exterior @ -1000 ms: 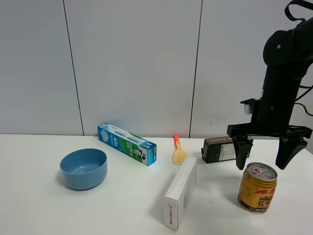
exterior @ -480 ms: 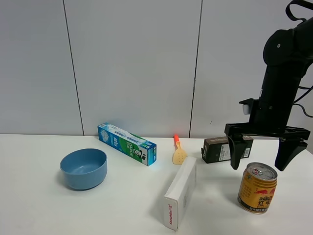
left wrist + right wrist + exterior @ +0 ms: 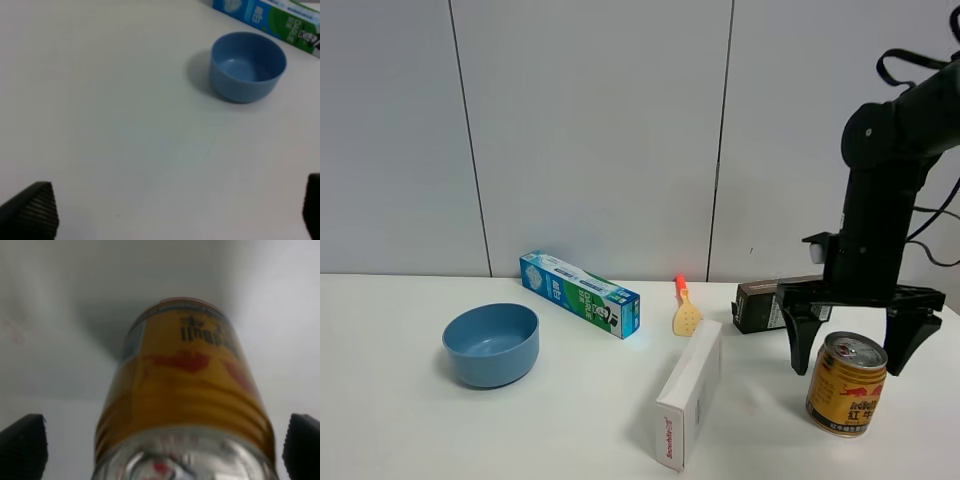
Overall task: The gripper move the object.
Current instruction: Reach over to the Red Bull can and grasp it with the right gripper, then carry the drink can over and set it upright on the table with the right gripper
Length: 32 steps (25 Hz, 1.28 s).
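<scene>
I should next take hold of the drink can with my right gripper by its round side (image 3: pixel 849 381), close to its silver top (image 3: pixel 855 349), to move the can.
The gold-yellow drink can (image 3: pixel 846 385) with red lettering and a silver top stands upright on the white table at the front right. My right gripper (image 3: pixel 855 353) is open, just above and slightly behind the can, with one finger on each side of its top and not touching it. The right wrist view shows the can (image 3: pixel 182 400) close up between the two black fingertips (image 3: pixel 22 445). My left gripper (image 3: pixel 175 210) is open over bare table, with only its two fingertips (image 3: pixel 30 210) showing; it is out of the exterior view.
A white box (image 3: pixel 689 392) lies left of the can. A dark box (image 3: pixel 772 304) sits behind the gripper. A yellow spatula with a red handle (image 3: pixel 685 310), a toothpaste box (image 3: pixel 579 293) and a blue bowl (image 3: pixel 491 343) lie further left; the bowl also shows in the left wrist view (image 3: pixel 247 66).
My right gripper has come down and slightly left, so its open fingers now straddle the can's top. The can and other objects have not moved.
</scene>
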Tool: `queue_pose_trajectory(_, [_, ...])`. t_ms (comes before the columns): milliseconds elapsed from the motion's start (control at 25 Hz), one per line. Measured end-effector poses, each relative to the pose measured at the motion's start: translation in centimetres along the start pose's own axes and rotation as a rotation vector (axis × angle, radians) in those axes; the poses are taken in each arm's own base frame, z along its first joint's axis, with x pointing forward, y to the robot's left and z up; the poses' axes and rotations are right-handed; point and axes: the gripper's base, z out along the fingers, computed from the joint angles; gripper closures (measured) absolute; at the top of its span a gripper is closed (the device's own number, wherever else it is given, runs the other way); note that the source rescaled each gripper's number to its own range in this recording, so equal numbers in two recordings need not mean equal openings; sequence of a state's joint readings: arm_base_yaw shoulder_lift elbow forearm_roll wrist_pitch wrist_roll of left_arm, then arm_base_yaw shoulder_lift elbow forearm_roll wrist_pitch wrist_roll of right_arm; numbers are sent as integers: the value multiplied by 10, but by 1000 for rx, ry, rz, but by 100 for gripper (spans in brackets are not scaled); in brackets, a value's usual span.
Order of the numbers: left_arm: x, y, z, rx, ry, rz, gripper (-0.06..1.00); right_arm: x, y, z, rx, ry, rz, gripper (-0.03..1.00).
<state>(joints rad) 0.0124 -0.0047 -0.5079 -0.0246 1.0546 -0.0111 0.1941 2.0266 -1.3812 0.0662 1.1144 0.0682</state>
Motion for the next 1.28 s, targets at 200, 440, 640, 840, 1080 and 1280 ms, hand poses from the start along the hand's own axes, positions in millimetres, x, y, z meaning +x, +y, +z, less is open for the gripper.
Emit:
queue_pose_trajectory(200, [0,0,0,0,0,0,-6,-1,0,7,1,16,1,11])
queue_pose_trajectory(440, [0,0,0,-1,0,0,-6,-3,0,13,2,31,3,22])
queue_pose_trajectory(640, [0,0,0,-1,0,0,-6,-2,-1,14,6,36,0,73])
queue_pose_trajectory(840, [0,0,0,-1,0,0,-6,-1,-1,14,10,59,-1,97])
queue_pose_trajectory(1080, [0,0,0,-1,0,0,-6,3,-1,14,9,93,-34,97])
queue_pose_trajectory(1280, [0,0,0,-1,0,0,-6,1,6,-16,-50,29,-112,97])
